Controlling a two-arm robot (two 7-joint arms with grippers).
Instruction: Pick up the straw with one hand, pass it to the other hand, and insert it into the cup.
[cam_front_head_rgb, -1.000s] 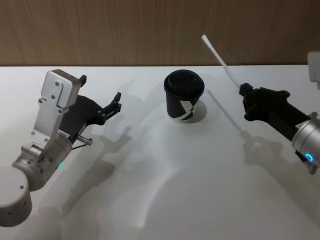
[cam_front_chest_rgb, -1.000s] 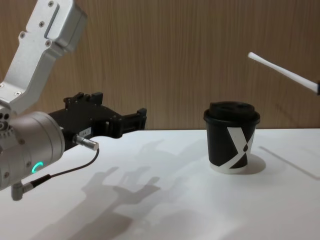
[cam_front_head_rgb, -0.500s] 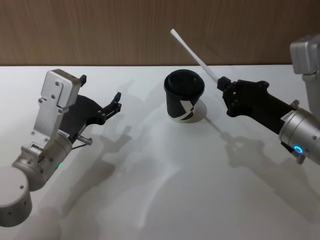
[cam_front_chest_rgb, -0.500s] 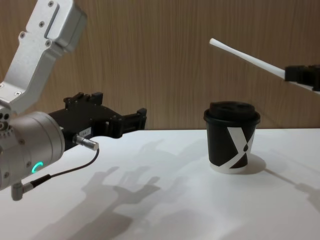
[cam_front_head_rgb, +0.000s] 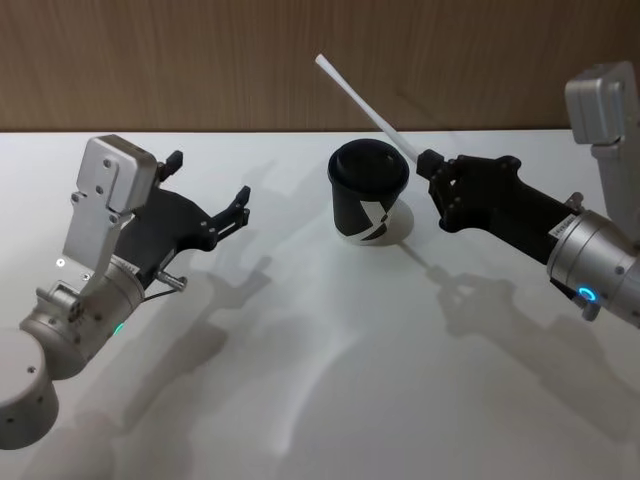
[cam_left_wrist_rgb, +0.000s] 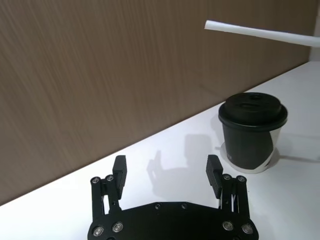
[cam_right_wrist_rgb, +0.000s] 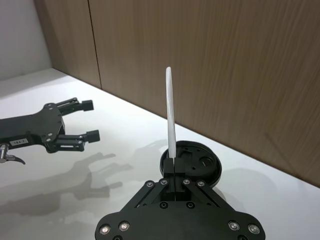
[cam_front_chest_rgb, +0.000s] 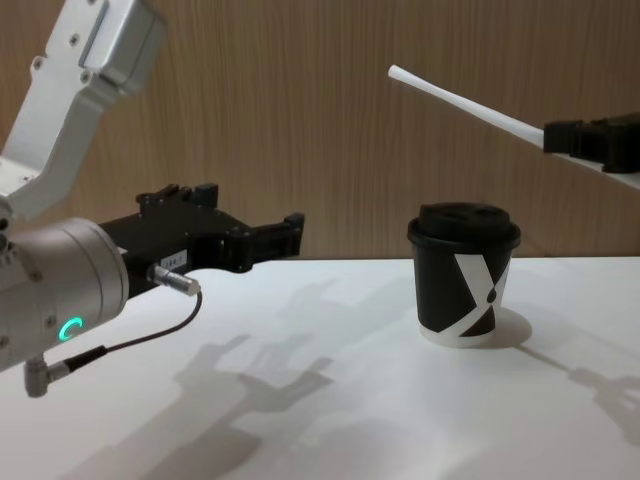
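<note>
I should next use my left gripper to grab the straw by its upper half. The straw's lower end then stays free to go into the cup.
The straw is a long white tube held in the air, slanting up and to the left over the cup. My right gripper is shut on its lower end, just right of the cup's lid; the right wrist view shows the straw rising from the closed fingers. The cup is black with a black lid and a white X mark, and stands upright at the table's middle back. My left gripper is open and holds nothing, hovering left of the cup and pointing toward it.
The white table has bare surface in front of the cup and between the two arms. A brown wood-panel wall runs along the table's far edge. Arm shadows lie on the tabletop.
My right gripper has carried the straw leftward, from the table's right side to just beside the cup. The straw's tip now reaches past the lid. The left gripper has shifted slightly toward the cup.
</note>
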